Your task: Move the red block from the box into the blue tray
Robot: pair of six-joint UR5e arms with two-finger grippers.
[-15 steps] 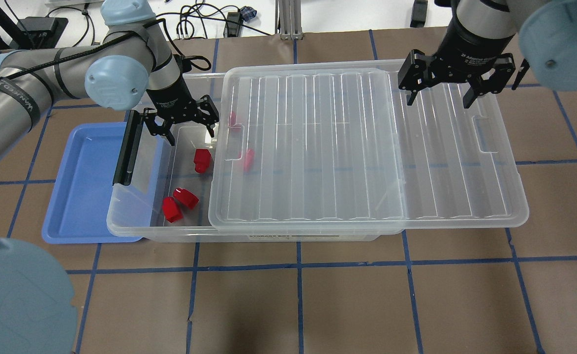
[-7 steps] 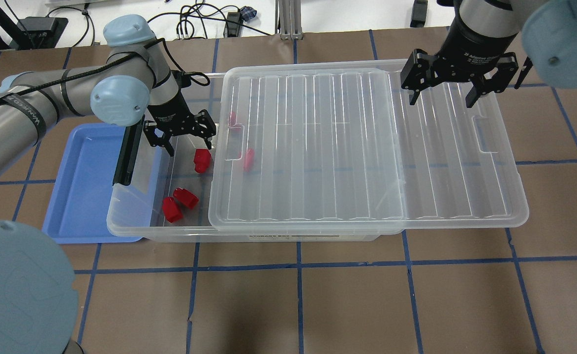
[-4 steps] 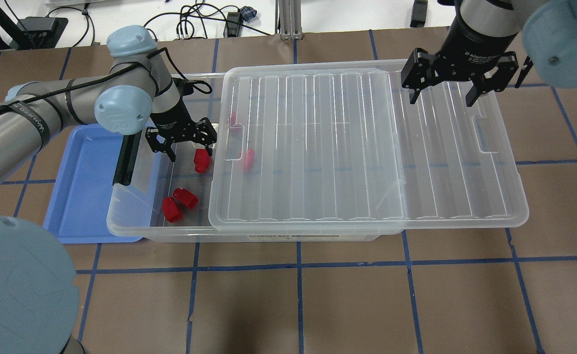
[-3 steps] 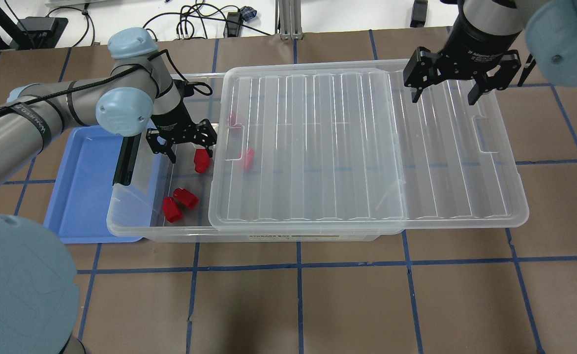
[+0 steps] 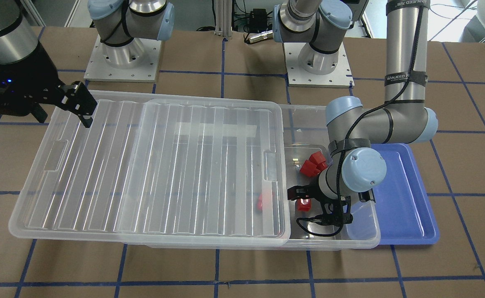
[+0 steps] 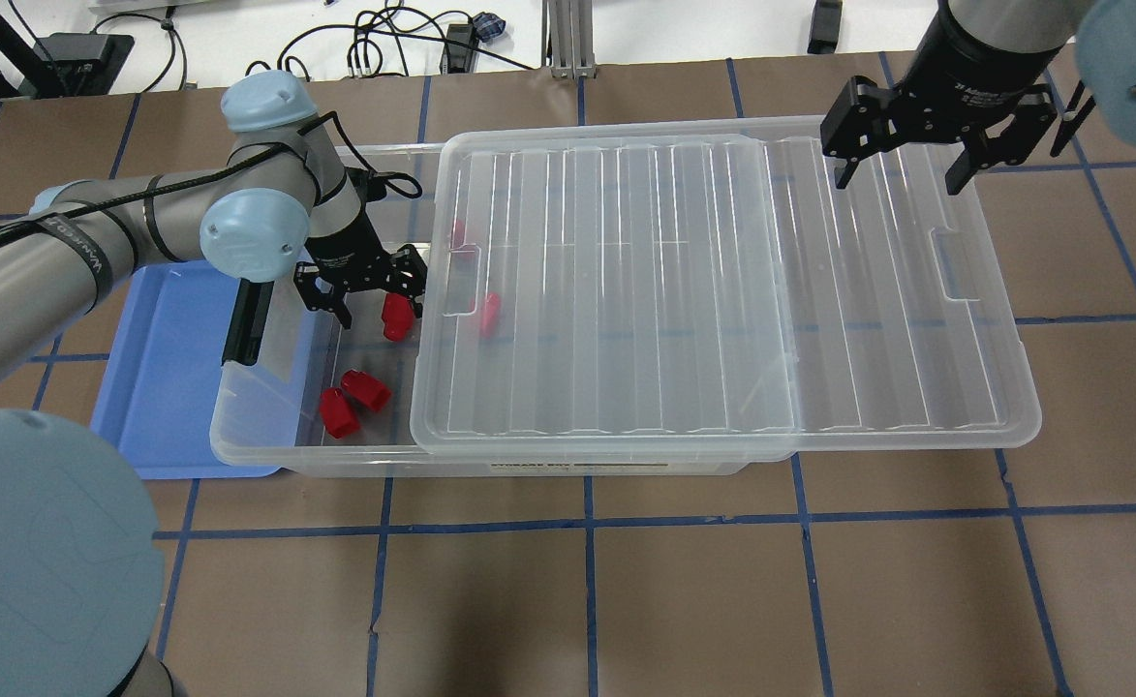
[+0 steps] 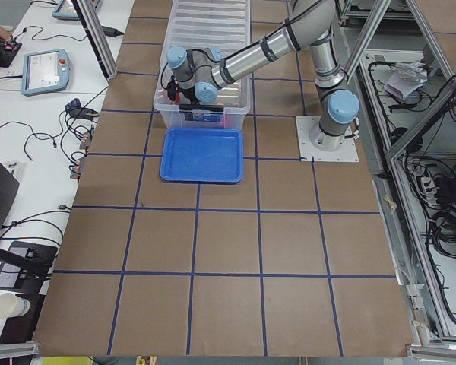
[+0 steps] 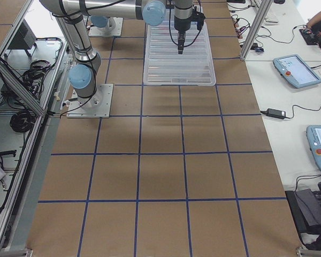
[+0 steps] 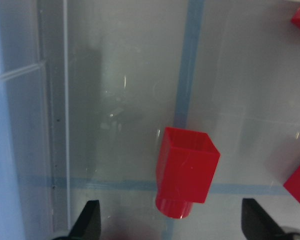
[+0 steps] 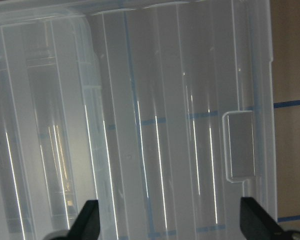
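Observation:
Since a short round peg [image 9: 173, 206] sticks out of one end of the red block, my left gripper will next grab the block by its flat, facing sides.
The clear box [image 6: 267, 455] stands with its ribbed lid [image 6: 626, 290] slid to the right, so its left end is uncovered. My left gripper [image 6: 380, 317] is open and low inside that end. Its fingers straddle one red block [image 6: 394, 316] that lies on the box floor; the block also shows in the left wrist view [image 9: 186, 172] between the two fingertips [image 9: 90, 222]. The blue tray [image 6: 166, 387] lies left of the box, partly under its end. My right gripper [image 6: 902, 179] is open and empty above the lid's far right part.
Two more red blocks [image 6: 353, 399] lie near the box's front wall. Two others [image 6: 488, 312] show dimly under the lid. The box's black latch handle [image 6: 243, 324] stands between my left gripper and the tray. Cables lie beyond the table's far edge.
My left gripper has moved forward and down into the box until its open fingers straddle the red block. My right gripper has shifted a little to the right, still open.

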